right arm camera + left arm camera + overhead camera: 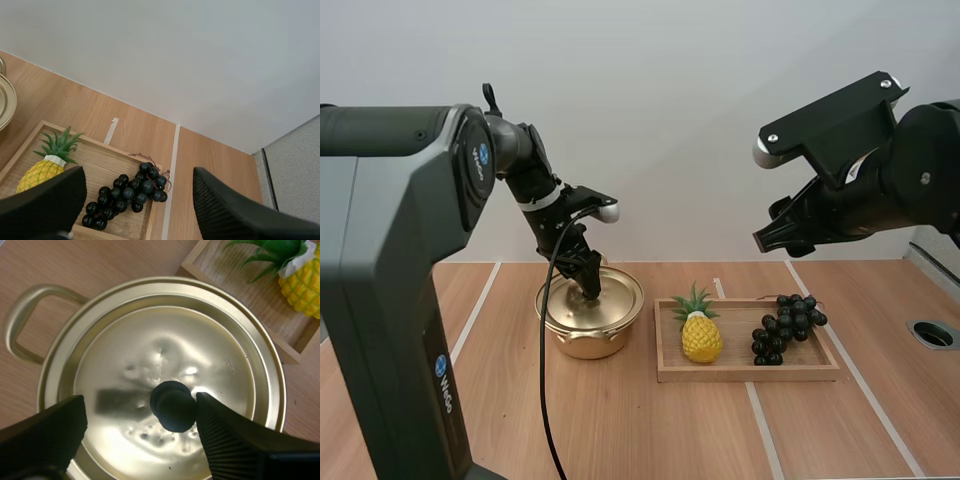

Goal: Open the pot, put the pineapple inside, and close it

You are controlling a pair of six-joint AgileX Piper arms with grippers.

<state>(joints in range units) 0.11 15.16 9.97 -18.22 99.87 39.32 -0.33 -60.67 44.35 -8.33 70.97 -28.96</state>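
Note:
The lid spreads wider than my open fingers. My left gripper picks up the lid by the narrow black knob at its middle next.
A gold pot stands left of the wooden tray, its lid on and a black knob at the lid's middle. My left gripper hangs low over the lid, open, one finger touching the knob's side and the other standing apart from it. A yellow pineapple with green leaves lies in the tray's left half, also seen as the pineapple below my right arm. My right gripper is held high above the tray, open, with nothing between its fingers.
The wooden tray sits at the table's middle, with a bunch of dark grapes in its right half. White tape lines cross the table. A round hole lies at the far right.

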